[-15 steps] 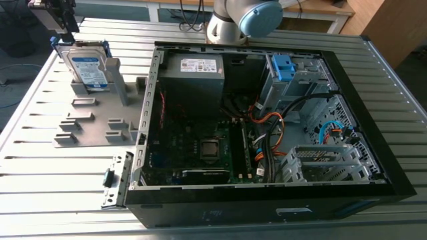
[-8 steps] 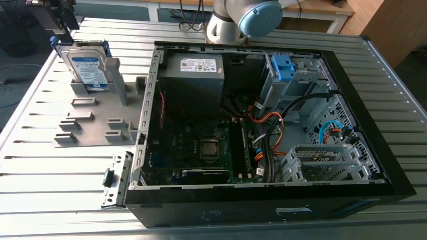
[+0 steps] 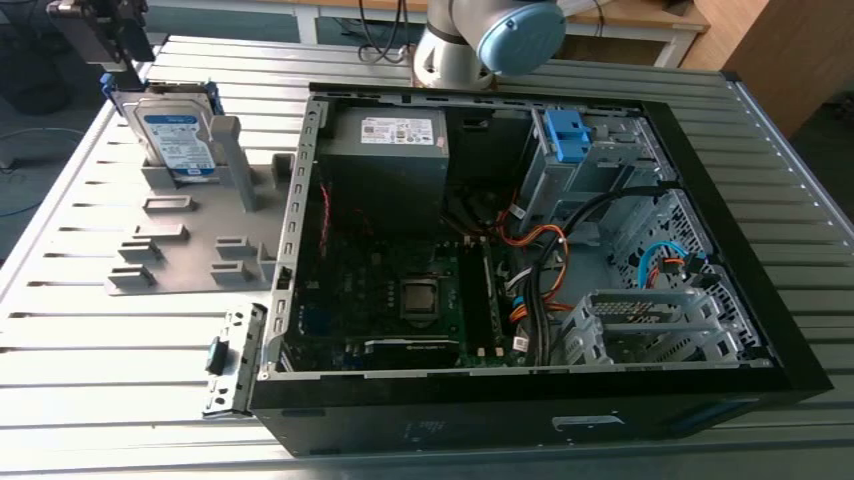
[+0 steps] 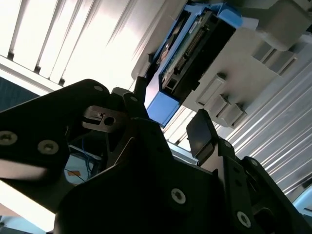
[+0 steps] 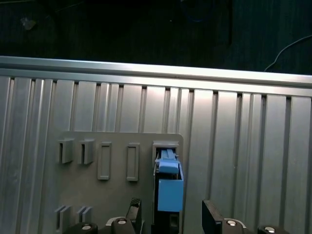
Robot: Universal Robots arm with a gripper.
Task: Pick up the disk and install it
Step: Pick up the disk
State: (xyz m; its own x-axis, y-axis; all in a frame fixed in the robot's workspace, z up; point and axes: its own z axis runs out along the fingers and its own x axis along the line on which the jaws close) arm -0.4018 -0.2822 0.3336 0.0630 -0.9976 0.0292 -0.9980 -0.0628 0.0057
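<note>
I should next use my gripper to take hold of the disk by the top end of its blue bracket [image 3: 139, 87], so that I can install it in the computer case.
The disk [image 3: 180, 140] stands on edge in a slot of the grey fixture plate [image 3: 174, 250], at the exterior view's left; it is silver with a blue-and-white label and a blue bracket. My gripper [image 3: 110, 45] hangs just above its top edge. In the first wrist view the disk [image 5: 169, 181] shows edge-on, and my gripper [image 5: 172, 210] is open, with one black fingertip on each side of it. In the second wrist view the disk [image 4: 195, 48] lies just beyond my gripper [image 4: 170, 114], and neither fingertip touches it.
An open black computer case [image 3: 747, 330] fills the exterior view's middle and right, with a grey power supply [image 3: 387, 150], a silver drive cage with a blue latch [image 3: 567, 135], a motherboard [image 3: 400, 290] and cables. The arm's base [image 3: 481, 40] stands behind it on the ribbed metal table [image 3: 120, 360].
</note>
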